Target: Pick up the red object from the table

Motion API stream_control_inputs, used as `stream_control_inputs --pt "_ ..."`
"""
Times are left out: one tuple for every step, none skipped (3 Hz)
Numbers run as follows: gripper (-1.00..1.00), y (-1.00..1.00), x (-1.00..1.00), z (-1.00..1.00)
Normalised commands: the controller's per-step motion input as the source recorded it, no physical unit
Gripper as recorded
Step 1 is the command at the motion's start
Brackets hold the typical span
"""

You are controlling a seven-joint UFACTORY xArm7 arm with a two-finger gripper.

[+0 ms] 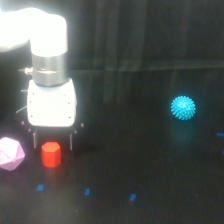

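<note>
My gripper grabs the red object by its opposite sides next, to pick the object up from the table.
The red object (51,154), a small bright red-orange faceted block, stands on the black table (150,165) near the exterior view's left. Right over it hangs my gripper (53,146), under a white wrist body. The two thin dark fingers (35,139) are spread wide, one on each side of the block's top. The gripper is open, and its fingers stand apart from the block's sides. How close the fingertips are to the table is hard to tell in the dim picture.
A pink faceted polyhedron (10,153) lies just left of the block, close to the left finger. A spiky cyan ball (183,107) sits far to the exterior view's right. Small blue tape marks (87,191) dot the front of the table.
</note>
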Motion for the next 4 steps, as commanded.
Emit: stream_control_inputs --pt "-0.02 -0.65 -0.11 -0.3" --pt "-1.0 -0.17 -0.32 -0.99" --pt "-0.99 0.26 0.4 -0.59" --pt "-0.94 0.27 0.47 -0.26"
